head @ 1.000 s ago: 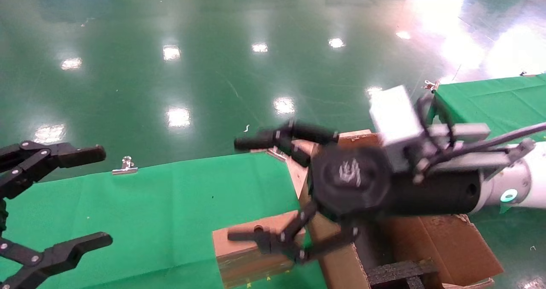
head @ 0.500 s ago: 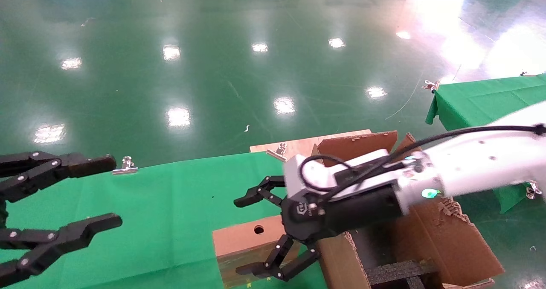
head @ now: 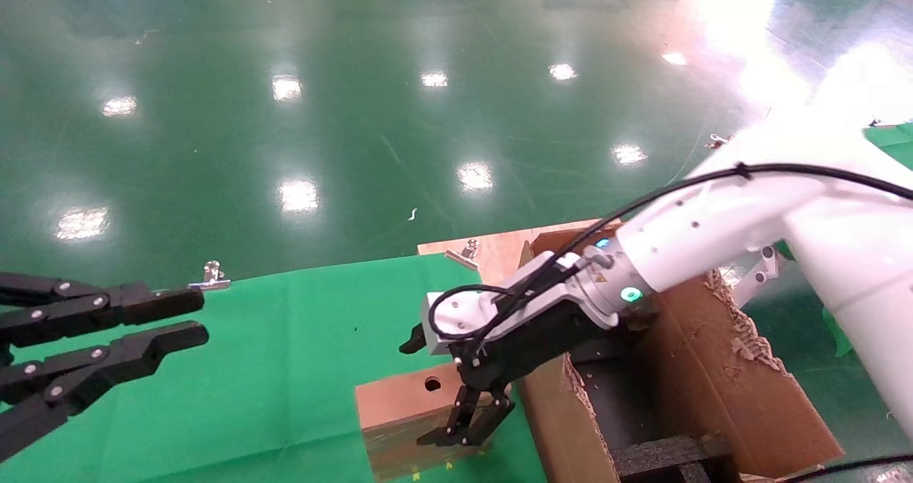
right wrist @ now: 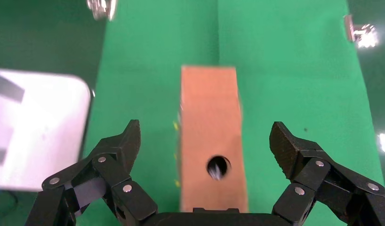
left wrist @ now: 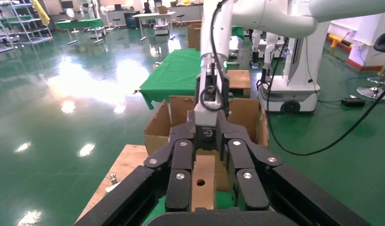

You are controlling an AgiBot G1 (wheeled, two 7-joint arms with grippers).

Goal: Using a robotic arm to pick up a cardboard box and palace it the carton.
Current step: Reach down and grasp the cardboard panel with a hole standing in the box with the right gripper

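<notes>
My right gripper is to grab the box's end with the round hole [head: 433, 383] next, so that the cardboard box gets into the carton [head: 713, 376].
The cardboard box [head: 403, 404], small and brown with a round hole, lies on the green cloth beside the carton [head: 713, 376]. My right gripper [head: 428, 392], on the white robotic arm [head: 699, 233], hangs open over the box end nearest the carton, one finger on each side. In the right wrist view the box [right wrist: 210, 141] sits between the spread fingers of the gripper [right wrist: 205, 135], apart from both. My left gripper [head: 191, 319] hovers at the table's left, fingers close together with a small gap. It looks along the table at the box [left wrist: 203, 181].
Black foam inserts [head: 663, 456] lie inside the carton, whose torn flaps stand up. A metal clip [head: 211, 277] holds the cloth's far edge. A wooden board [head: 499, 244] lies behind the carton. Glossy green floor lies beyond the table edge.
My right gripper has swung down and turned so that its fingers straddle the box. The left gripper's fingers have drawn much closer together.
</notes>
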